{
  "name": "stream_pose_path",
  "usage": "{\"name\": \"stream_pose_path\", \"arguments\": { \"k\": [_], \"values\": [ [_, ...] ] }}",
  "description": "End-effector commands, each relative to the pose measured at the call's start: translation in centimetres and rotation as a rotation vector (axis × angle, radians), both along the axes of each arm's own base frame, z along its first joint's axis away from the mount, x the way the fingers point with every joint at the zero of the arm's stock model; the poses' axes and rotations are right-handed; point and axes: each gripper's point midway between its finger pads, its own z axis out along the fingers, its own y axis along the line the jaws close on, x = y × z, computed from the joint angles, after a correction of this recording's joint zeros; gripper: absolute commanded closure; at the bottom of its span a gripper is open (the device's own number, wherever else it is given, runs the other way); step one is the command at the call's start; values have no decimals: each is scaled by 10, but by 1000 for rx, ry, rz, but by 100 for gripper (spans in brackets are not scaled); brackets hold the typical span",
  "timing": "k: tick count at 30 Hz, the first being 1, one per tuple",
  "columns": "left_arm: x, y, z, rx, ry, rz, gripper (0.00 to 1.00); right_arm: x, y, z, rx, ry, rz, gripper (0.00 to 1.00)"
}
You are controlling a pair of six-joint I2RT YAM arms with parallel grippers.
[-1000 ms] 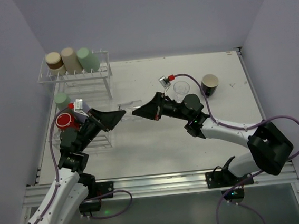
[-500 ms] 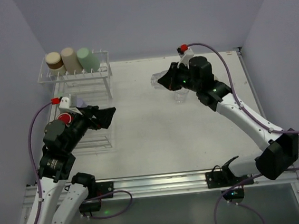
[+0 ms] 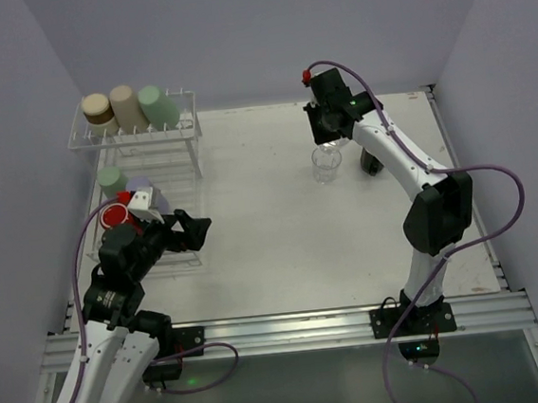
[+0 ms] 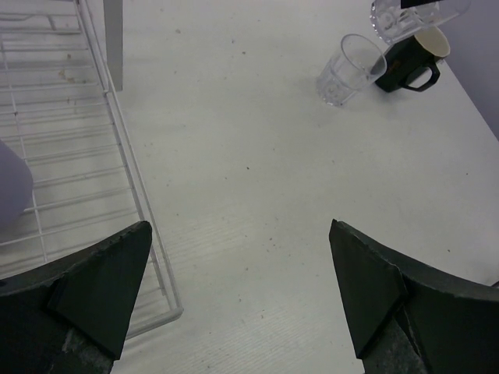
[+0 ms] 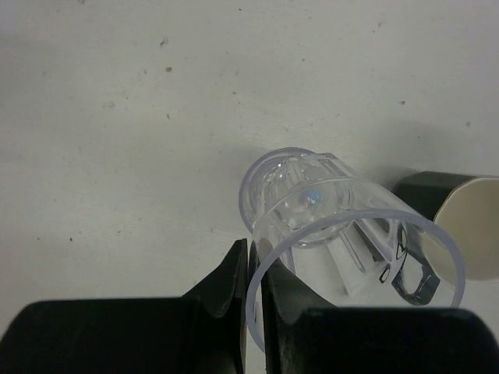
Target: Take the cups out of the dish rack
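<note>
The right gripper should keep holding the cup and lower it about 7 cm first, then let go: the clear glass cup (image 5: 312, 195) has its tilted base still above the second clear cup's opening and not yet inside it, so it's too early to open the gripper.
The white dish rack (image 3: 189, 133) stands at the far left. Its raised shelf holds tan-brown (image 3: 98, 108), beige (image 3: 127, 107) and pale green (image 3: 157, 106) cups. Its base holds a pale green cup (image 3: 112, 183), a red cup (image 3: 113, 215) and a purple cup (image 4: 12, 183). My right gripper (image 3: 328, 141) is shut on the rim of a clear glass cup (image 5: 312, 195) and holds it just above a second clear cup (image 3: 326, 164) standing on the table. A black cup (image 5: 460, 226) stands beside them. My left gripper (image 4: 242, 288) is open and empty, over the table by the rack's right edge (image 4: 129, 167).
Lilac walls close in the table at the back and both sides. A metal rail (image 3: 291, 328) with the arm bases runs along the near edge. The right arm (image 3: 409, 169) stretches over the far right of the table.
The two grippers met at mid-table with a clear cup between them. The right gripper has carried it to the far right, over the standing clear cup. The left gripper has drawn back, open.
</note>
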Motion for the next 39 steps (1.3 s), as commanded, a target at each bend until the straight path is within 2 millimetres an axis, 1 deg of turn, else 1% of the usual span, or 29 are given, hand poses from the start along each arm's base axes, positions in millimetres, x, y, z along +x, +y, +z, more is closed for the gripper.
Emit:
{"name": "stream_pose_path", "arguments": {
  "k": [1, 2, 3, 7, 11, 13, 17, 20, 21, 23, 26, 29, 30, 33, 34, 35, 36, 37, 38, 39],
  "values": [
    [2, -4, 3, 22, -29, -44, 0, -2, -9, 7, -79, 21, 34, 100],
    [2, -5, 2, 22, -26, -51, 0, -1, -8, 2, -79, 33, 39, 100],
    [2, -5, 2, 23, -25, -53, 0, 0, -6, -7, -83, 53, 45, 100],
    [2, -3, 3, 17, -35, -45, 0, 2, -4, -22, -94, 87, 54, 100],
    [3, -1, 4, 16, -38, -38, 0, 5, 3, -34, -79, 106, 71, 100],
    [3, -1, 3, 15, -37, -39, 0, 6, 4, -37, -76, 110, 76, 100],
    [4, -1, 2, 16, -32, -34, 0, 9, 7, -52, -80, 134, 83, 100],
    [5, 1, 2, 18, -30, -21, 0, 11, 9, -56, -76, 141, 87, 100],
    [6, 3, 2, 19, -32, -15, 0, 12, 10, -58, -77, 142, 87, 99],
    [7, 6, 2, 22, -29, 2, 0, 13, 9, -58, -81, 141, 84, 84],
    [10, 13, 3, 29, -27, 39, 0, 17, 9, -49, -76, 108, 74, 65],
    [14, 22, 5, 34, -25, 93, 0, 19, 11, -30, -47, 54, 68, 57],
    [15, 25, 5, 36, -23, 110, 0, 18, 12, -15, -20, 19, 68, 55],
    [21, 36, 8, 31, -23, 191, 0, 13, 19, 6, 49, -34, 66, 52],
    [23, 44, 11, 25, -14, 247, 0, 2, 23, 16, 91, -50, 84, 51],
    [23, 46, 12, 20, -9, 265, 0, 1, 29, 27, 132, -96, 94, 50],
    [24, 55, 10, 28, 3, 314, 0, -5, 34, 34, 172, -121, 97, 47],
    [26, 65, 10, 33, 8, 378, 0, -28, 40, 39, 207, -139, 130, 40],
    [26, 70, 15, 36, 5, 411, 0, -29, 47, 51, 251, -209, 140, 39],
    [25, 77, 14, 41, 10, 449, 0, -40, 54, 55, 305, -222, 149, 38]
  ]
}}
